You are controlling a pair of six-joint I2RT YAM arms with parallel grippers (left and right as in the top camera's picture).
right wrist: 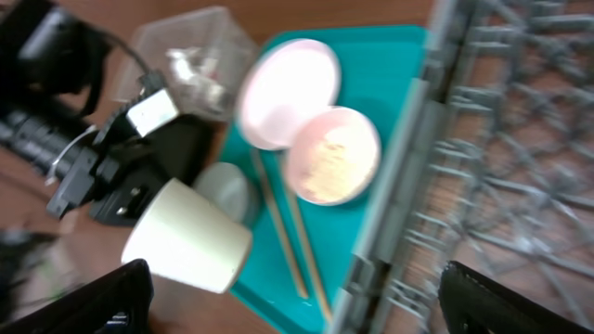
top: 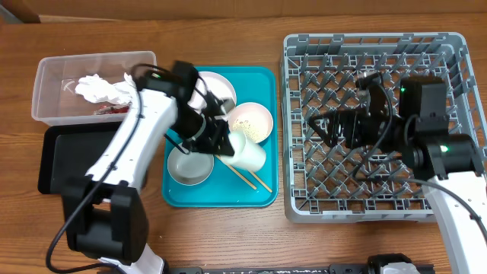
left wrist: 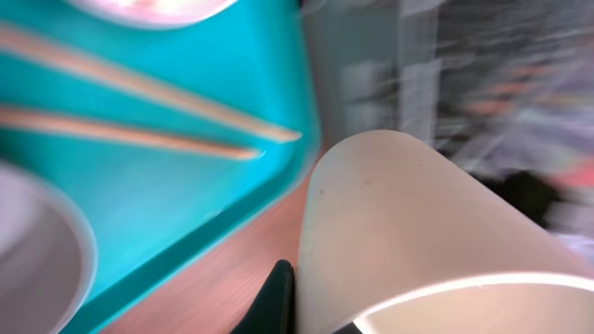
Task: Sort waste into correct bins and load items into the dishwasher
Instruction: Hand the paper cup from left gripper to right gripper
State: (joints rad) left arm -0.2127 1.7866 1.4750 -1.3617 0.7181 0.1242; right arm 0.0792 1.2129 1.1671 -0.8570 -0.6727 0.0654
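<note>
The robot's right gripper will next take hold of the white cup's base end, opposite the held rim, to load it rim-first into the rack.
My left gripper is shut on the small white cup, gripping its rim and holding it tilted over the right part of the teal tray. In the left wrist view one black finger presses against the cup's outer wall. On the tray lie the pink plate, the pink bowl with rice grains in it, the grey-green bowl and two chopsticks. My right gripper hangs open and holds nothing over the grey dish rack.
The clear tub at the back left holds white tissue and a red wrapper. The black tray lies just in front of it. The rack stands close to the teal tray's right edge.
</note>
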